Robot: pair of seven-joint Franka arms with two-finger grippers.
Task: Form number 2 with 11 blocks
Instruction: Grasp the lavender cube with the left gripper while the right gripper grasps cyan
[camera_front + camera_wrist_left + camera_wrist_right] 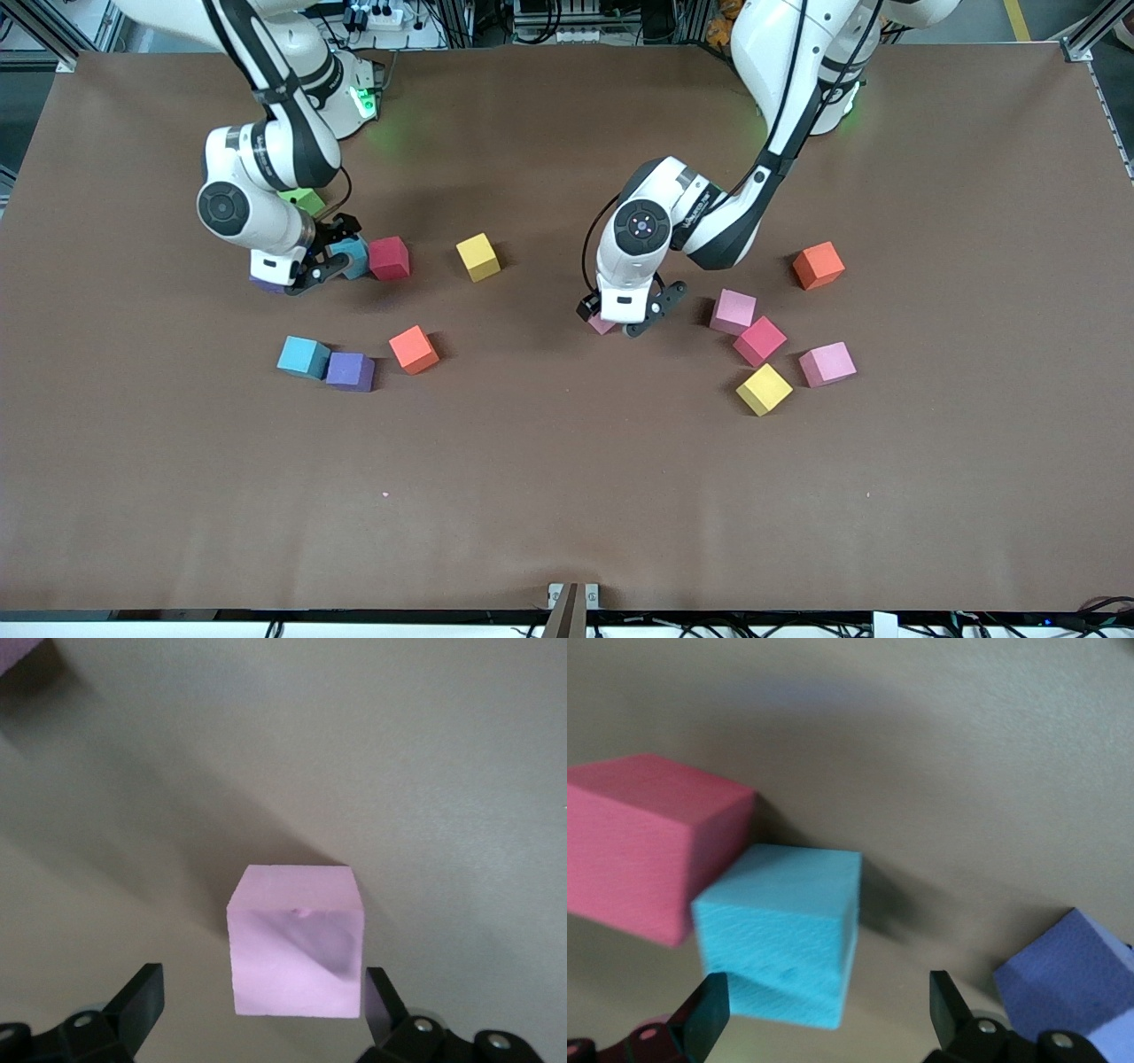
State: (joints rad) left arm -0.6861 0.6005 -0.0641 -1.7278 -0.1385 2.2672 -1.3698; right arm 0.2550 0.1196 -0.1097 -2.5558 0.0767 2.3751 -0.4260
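Observation:
The left gripper's fingers stop above the pink block (602, 325) and would miss if they closed now, so the left gripper needs to go lower before it closes on the pink block.
The blocks lie scattered and no number 2 is in view. My left gripper (620, 321) is open, low over a pink block (602, 325) mid-table. In the left wrist view that pink block (297, 943) sits between the fingers (142, 1001), close to one of them. My right gripper (330, 257) is open around a blue block (356, 257), with a red block (388, 258) beside it and a purple block (266, 285) half hidden under the hand. The right wrist view shows the blue block (784, 935) between the open fingers, the red block (651, 846) and the purple block (1067, 979).
A yellow block (478, 257) lies between the arms. Blue (303, 357), purple (350, 371) and orange (414, 349) blocks lie nearer the camera. Toward the left arm's end are pink (733, 311), red (759, 341), pink (827, 363), yellow (764, 389) and orange (818, 265) blocks. A green cube (304, 199) sits by the right arm.

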